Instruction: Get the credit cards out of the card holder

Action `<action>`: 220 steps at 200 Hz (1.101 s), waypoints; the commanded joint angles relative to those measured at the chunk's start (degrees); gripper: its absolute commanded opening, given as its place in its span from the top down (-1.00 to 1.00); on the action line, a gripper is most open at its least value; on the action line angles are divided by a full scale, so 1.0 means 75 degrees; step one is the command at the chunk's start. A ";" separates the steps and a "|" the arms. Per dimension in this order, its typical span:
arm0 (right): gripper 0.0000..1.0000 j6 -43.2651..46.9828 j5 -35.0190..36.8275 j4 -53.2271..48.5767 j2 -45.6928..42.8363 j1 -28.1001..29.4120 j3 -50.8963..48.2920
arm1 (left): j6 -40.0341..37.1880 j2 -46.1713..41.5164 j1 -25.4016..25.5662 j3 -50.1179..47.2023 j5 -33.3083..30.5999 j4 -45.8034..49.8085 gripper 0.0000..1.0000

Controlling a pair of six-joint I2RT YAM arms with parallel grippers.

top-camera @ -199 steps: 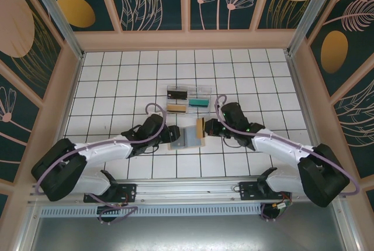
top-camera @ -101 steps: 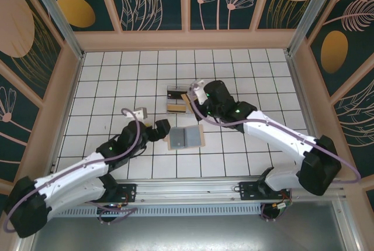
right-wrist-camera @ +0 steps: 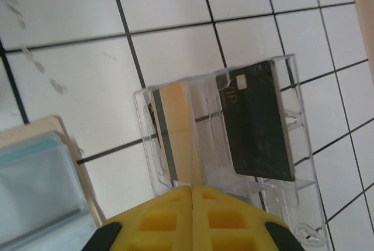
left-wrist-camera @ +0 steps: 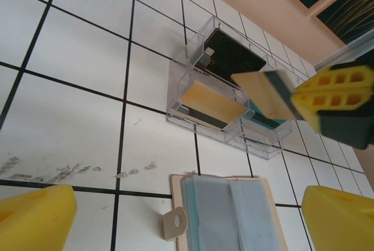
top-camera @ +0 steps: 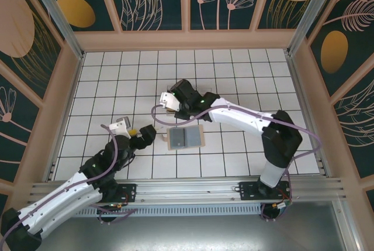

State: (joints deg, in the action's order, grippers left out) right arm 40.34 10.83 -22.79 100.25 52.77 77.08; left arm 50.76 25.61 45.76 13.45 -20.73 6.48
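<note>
My right gripper should lower the tan credit card (left-wrist-camera: 260, 92) into the tray before it opens, because the card is tilted well above the tray's sides and would fall short if released now.
The card holder (top-camera: 186, 138) lies open on the tiles, tan outside and blue-grey inside, and it also shows in the left wrist view (left-wrist-camera: 231, 216). My left gripper (top-camera: 147, 134) stands open just left of it, touching nothing, its yellow fingers (left-wrist-camera: 35, 222) wide apart. My right gripper (top-camera: 177, 106) hovers over the clear tray (left-wrist-camera: 178, 81), shut on a tan credit card (left-wrist-camera: 260, 92). In the right wrist view the shut gripper (right-wrist-camera: 193, 195) holds that card (right-wrist-camera: 186, 145) edge-on above the tray's left compartment.
The clear tray (right-wrist-camera: 143, 122) holds a black card (right-wrist-camera: 260, 125), a tan card with a dark stripe (left-wrist-camera: 210, 105) and a teal one partly hidden. A small tan tab (left-wrist-camera: 174, 223) sticks out from the holder's left edge. Wooden walls (top-camera: 187, 39) ring the tiled floor.
The right gripper has carried the tan card from the holder's right edge up and left to over the tray. The left gripper has opened and drawn back left from the holder.
</note>
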 commanded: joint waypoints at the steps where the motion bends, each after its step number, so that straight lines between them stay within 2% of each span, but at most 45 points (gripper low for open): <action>1: 1.00 0.0771 0.0515 -0.0208 0.0390 -0.0017 0.0373 | 0.0086 -0.0122 -0.0009 -0.0162 -0.0286 0.0332 -0.97; 67: 1.00 0.0773 0.0408 -0.0091 0.1197 -0.0018 0.0807 | -0.0048 0.0069 -0.0018 -0.0193 -0.0383 0.0287 -0.97; 171: 1.00 0.0498 0.0332 -0.0047 0.1808 -0.0022 0.0980 | -0.0051 0.0157 -0.0007 -0.0282 -0.0423 0.0145 -0.97; 196: 0.65 0.0309 0.0466 -0.0079 0.1990 -0.0058 0.1208 | -0.0077 0.0149 -0.0008 -0.0281 -0.0401 0.0150 -0.97; 220: 0.55 0.0275 0.0538 -0.0039 0.2067 -0.0099 0.1244 | -0.0088 0.0148 -0.0015 -0.0279 -0.0398 0.0144 -0.97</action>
State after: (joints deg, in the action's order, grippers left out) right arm 43.35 13.67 -23.31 114.72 52.49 84.44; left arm 50.89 26.70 45.74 11.81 -23.03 7.94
